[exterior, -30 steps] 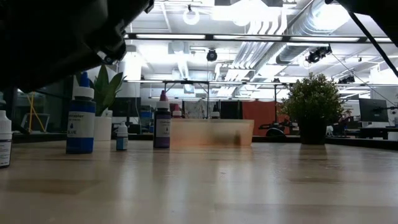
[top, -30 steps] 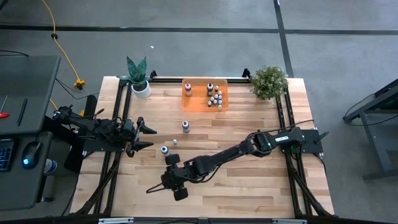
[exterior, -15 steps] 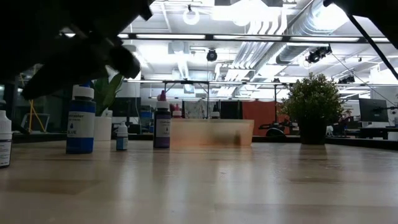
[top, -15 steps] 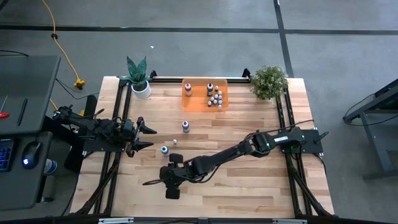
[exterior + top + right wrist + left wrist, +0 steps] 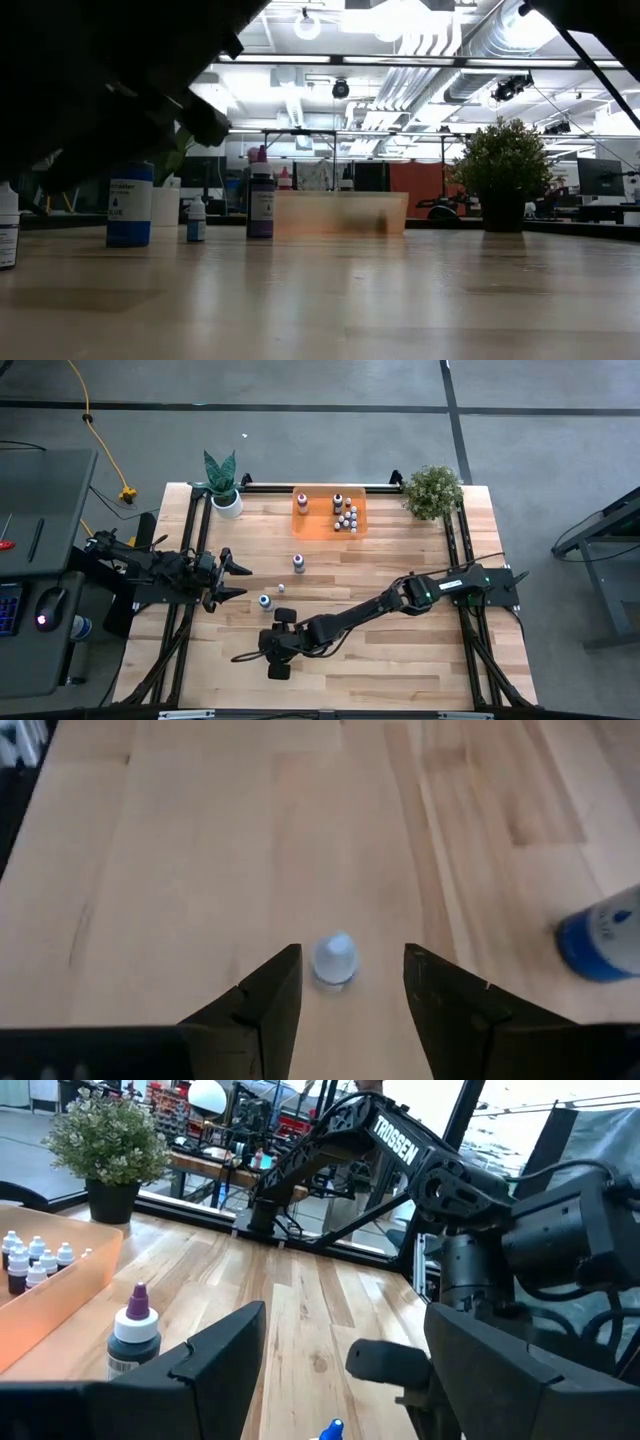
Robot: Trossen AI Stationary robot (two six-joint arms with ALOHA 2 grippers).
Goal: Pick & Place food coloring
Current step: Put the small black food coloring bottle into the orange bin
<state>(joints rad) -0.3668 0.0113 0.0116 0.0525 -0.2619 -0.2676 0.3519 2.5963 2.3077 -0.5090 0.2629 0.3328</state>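
Next, my right gripper picks up the tiny whitish bottle by its cap to place it among the bottles in the orange tray.
A tiny whitish food coloring bottle stands upright on the wooden table. My right gripper is open, low over the table near its front left, and slants down with one finger on each side of the bottle, clear of it. A blue bottle, a tiny white one and a purple-capped one stand farther back. More bottles stand in the orange tray. My left gripper waits open at the table's left edge.
Two potted plants stand at the far corners, either side of the tray. In the low view a white bottle shows at the left edge, beneath the dark bulk of my right arm. Bare wood lies right of the arm.
My right gripper has rolled about its own pointing line and sunk a little toward the table, over the same spot. Its fingers keep the same gap. The bottles have not moved.
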